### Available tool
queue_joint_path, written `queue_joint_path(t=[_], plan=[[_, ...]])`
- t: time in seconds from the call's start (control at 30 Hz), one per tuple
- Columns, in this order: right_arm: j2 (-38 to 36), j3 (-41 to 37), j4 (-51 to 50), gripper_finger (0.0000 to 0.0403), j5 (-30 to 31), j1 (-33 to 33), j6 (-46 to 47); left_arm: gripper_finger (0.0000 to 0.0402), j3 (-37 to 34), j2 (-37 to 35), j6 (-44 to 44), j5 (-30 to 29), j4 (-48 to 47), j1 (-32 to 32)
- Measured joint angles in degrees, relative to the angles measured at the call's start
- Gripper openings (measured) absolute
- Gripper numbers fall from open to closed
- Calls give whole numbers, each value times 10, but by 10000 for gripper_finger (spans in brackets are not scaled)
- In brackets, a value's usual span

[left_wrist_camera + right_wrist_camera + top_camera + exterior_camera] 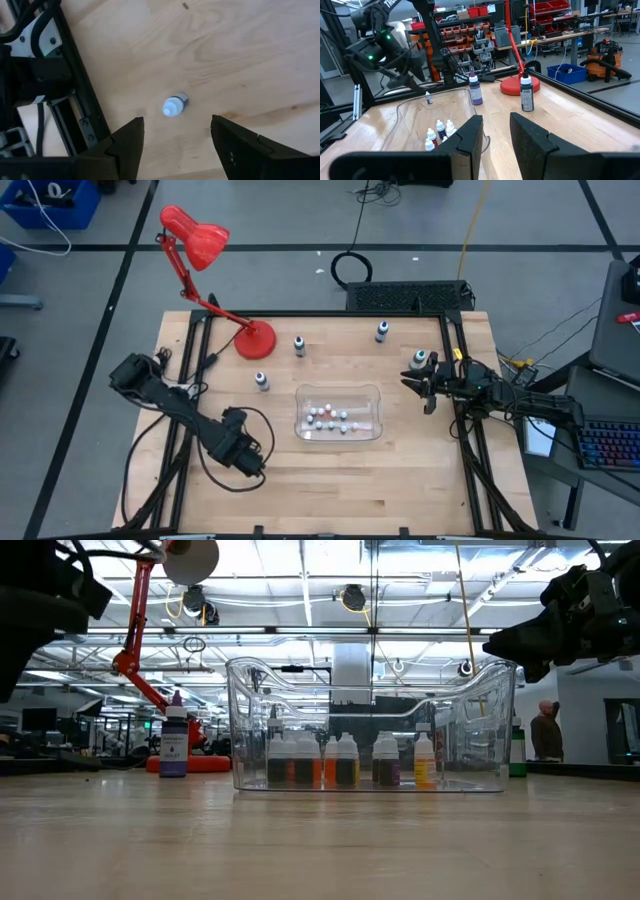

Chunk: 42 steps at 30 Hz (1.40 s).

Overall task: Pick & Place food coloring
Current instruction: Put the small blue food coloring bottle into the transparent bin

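My left gripper should go lower first and then close on the bottle, because my fingers are high above the pale-capped bottle and bare wood shows between them.
Four small food coloring bottles stand upright on the wood. One is purple (299, 345), one dark (382, 331), one pale-capped (262, 381) and one green-capped (420, 360). My right gripper (416, 387) hovers open just on the near side of the green-capped bottle and holds nothing (496, 122). It faces the clear bin (410, 115). My left gripper (250, 464) hangs open over the table's near-left part. Its wrist view shows a pale-capped bottle (175, 105) on the wood beyond the open fingers (177, 122), untouched.
A clear plastic bin (300, 395) sits mid-table with several tiny white-capped bottles (330, 418) standing in it. A red desk lamp's base (255, 340) stands at the far left. Black frame rails (190, 380) run along both table sides. Bare wood lies along the near edge.
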Motion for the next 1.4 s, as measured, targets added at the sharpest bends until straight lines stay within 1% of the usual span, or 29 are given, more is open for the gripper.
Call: queue_joint_path(t=[0.23,0.37,0.5,0.67,0.77,0.93,1.03,1.4], plan=[[0,0,0,89,0,0,0,232,-32,0,27,1,66,7],[0,0,0,89,0,0,0,232,-57,-3,32,16,69,11],[0,0,0,89,0,0,0,232,-86,-34,25,13,78,11],[0,0,0,89,0,0,0,232,-136,-96,9,-7,135,9],[0,0,0,89,0,0,0,232,-164,-120,6,-13,172,9],[0,0,0,89,0,0,0,232,-199,-129,2,16,196,10],[0,0,0,89,0,0,0,232,-209,-129,3,27,207,10],[0,0,0,89,0,0,0,232,-211,-129,22,27,226,10]])
